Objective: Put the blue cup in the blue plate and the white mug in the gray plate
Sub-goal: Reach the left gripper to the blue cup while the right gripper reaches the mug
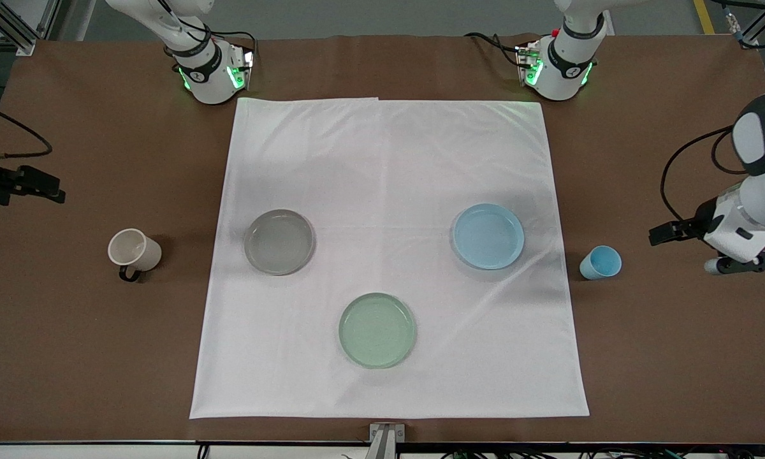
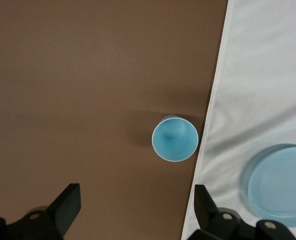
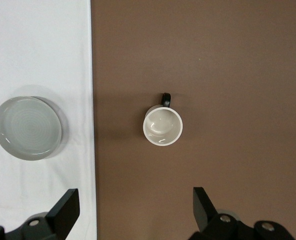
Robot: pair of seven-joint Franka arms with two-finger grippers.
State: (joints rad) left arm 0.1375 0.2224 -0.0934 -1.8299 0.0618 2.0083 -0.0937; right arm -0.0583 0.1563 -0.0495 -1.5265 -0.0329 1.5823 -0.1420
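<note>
The white mug needs to go in the gray plate [image 1: 279,241], so my right gripper should pick it up by its black handle [image 1: 130,274] next.
The blue cup [image 1: 600,262] stands upright on the brown table beside the white cloth, toward the left arm's end. The blue plate [image 1: 488,236] lies empty on the cloth beside it. The white mug [image 1: 134,250] stands upright on the brown table toward the right arm's end, its black handle toward the front camera. The gray plate [image 1: 279,241] lies empty on the cloth beside it. My left gripper [image 2: 136,207] is open and empty, high over the table near the cup [image 2: 175,138]. My right gripper [image 3: 136,207] is open and empty, high over the table near the mug [image 3: 162,125].
A pale green plate [image 1: 377,329] lies empty on the white cloth [image 1: 389,159], nearer to the front camera than the other two plates. The two arm bases stand along the table's edge farthest from the front camera.
</note>
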